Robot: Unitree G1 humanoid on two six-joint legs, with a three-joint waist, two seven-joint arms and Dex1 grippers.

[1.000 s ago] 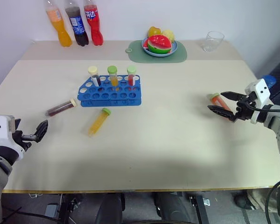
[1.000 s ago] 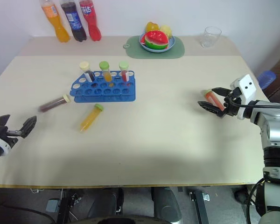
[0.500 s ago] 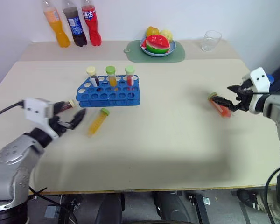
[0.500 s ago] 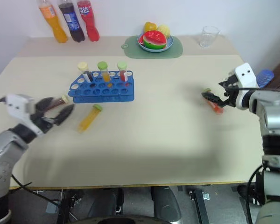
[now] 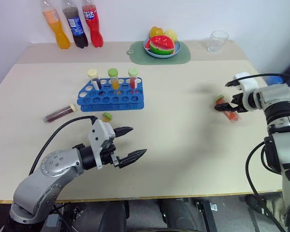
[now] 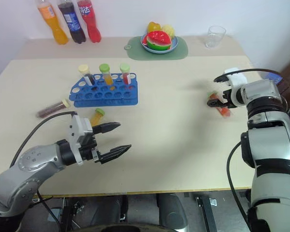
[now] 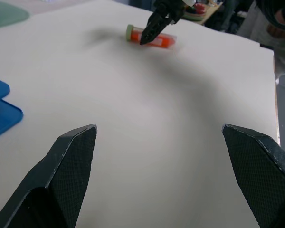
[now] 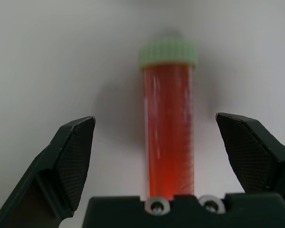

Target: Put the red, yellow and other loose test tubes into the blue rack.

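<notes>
My right gripper next needs to grab the tube's body below the green cap, so that it can stand the red tube in the blue rack (image 5: 111, 95).
The blue rack (image 5: 111, 95) stands left of the table's middle with three capped tubes upright in its back row. A dark red tube (image 5: 61, 113) lies to its left. Of the yellow tube just in front of the rack I see little more than the green cap (image 5: 107, 116); my left gripper (image 5: 135, 140) hangs over the rest, open and empty, pointing right. The red tube (image 8: 168, 142) lies at the table's right. My right gripper (image 8: 154, 121) is tilted down over it, open, one finger on each side, not touching.
Three soda bottles (image 5: 75, 26) stand at the back left. A green mat with a fruit plate (image 5: 162, 48) and a clear glass (image 5: 217, 41) sit at the back. The table's right edge lies just past the red tube.
My left arm has swung right from the table's left edge to in front of the rack, covering the yellow tube. My right gripper has tipped down and closed in over the red tube.
</notes>
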